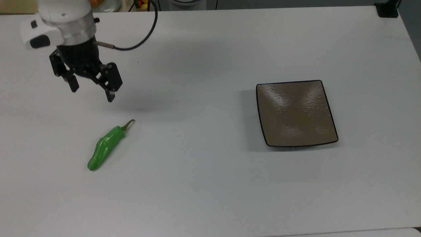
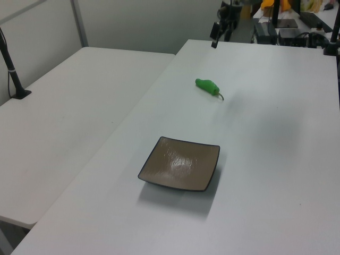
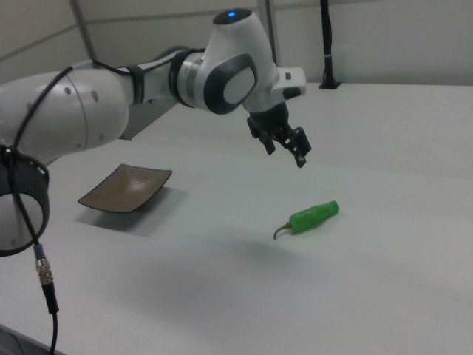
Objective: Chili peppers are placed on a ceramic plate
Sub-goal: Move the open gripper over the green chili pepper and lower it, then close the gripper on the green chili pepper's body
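Note:
The green chili pepper needs to go on the ceramic plate [image 2: 180, 163]. My gripper should grab the pepper by the middle of its body [image 2: 207, 86] next to put it there.
The glossy green chili pepper [image 1: 104, 148] lies alone on the white table at the top view's left, its stem pointing up-right; I also see the chili pepper [image 2: 207, 85] [image 3: 314, 217] in the side views. The square brown ceramic plate [image 1: 296, 113] with a black rim sits bare at the top view's right, far from the pepper; the plate [image 2: 180, 163] [image 3: 126, 186] holds nothing. My gripper [image 1: 92, 93] hangs open in the air, beyond the pepper's stem end, apart from it. The gripper [image 3: 285, 153] [image 2: 219, 38] has nothing between its fingers.
A black cable [image 1: 144, 36] loops off the white wrist. A black post base [image 1: 386, 10] stands at the table's far right corner in the top view. A second white table [image 2: 69, 106] adjoins on the left view's left. Clutter lies beyond the far edge.

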Available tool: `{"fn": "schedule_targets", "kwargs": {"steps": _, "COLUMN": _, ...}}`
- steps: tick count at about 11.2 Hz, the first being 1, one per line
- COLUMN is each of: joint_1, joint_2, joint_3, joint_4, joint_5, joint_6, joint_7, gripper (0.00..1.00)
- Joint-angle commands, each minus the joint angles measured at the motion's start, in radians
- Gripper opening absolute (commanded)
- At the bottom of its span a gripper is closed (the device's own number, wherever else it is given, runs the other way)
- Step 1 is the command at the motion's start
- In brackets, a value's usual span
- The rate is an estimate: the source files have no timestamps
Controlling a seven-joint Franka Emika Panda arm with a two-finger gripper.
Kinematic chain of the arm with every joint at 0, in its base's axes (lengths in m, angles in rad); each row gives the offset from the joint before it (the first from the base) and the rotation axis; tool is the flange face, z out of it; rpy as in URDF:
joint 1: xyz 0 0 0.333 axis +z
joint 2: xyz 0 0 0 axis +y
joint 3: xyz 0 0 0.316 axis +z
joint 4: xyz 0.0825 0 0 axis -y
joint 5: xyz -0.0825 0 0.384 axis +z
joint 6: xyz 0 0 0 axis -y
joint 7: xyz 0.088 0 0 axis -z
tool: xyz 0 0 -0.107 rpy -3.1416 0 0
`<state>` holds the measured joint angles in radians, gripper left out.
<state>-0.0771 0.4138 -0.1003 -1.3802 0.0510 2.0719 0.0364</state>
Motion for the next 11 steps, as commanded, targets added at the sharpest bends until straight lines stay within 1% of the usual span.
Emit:
{"fn": "schedule_targets", "kwargs": {"steps": 1, "joint_1": -0.003, "joint_2": 0.075, "joint_3": 0.007, "joint_4": 0.003, "joint_5": 0.004, "joint_6": 0.104, "joint_7": 0.020, "gripper": 1.00}}
{"fn": "schedule_targets", "kwargs": {"steps": 3, "joint_1": -0.001, "joint_2": 0.108, "joint_3": 0.007, "joint_4": -0.023, "joint_5": 0.012, "joint_6": 0.175, "joint_7": 0.022, "gripper": 1.00}}
{"fn": "schedule_targets", "kwargs": {"steps": 6, "joint_1": 0.003, "joint_2": 0.167, "joint_3": 0.007, "joint_4": -0.033, "joint_5": 0.007, "joint_6": 0.247, "joint_7": 0.020, "gripper": 1.00}}
{"fn": "schedule_targets", "kwargs": {"steps": 9, "joint_1": 0.005, "joint_2": 0.201, "joint_3": 0.007, "joint_4": -0.074, "joint_5": 0.004, "joint_6": 0.324, "joint_7": 0.020, "gripper": 1.00}}
{"fn": "schedule_targets", "kwargs": {"steps": 11, "joint_1": 0.006, "joint_2": 0.226, "joint_3": 0.007, "joint_4": -0.074, "joint_5": 0.001, "joint_6": 0.333, "joint_7": 0.019, "gripper": 1.00}}
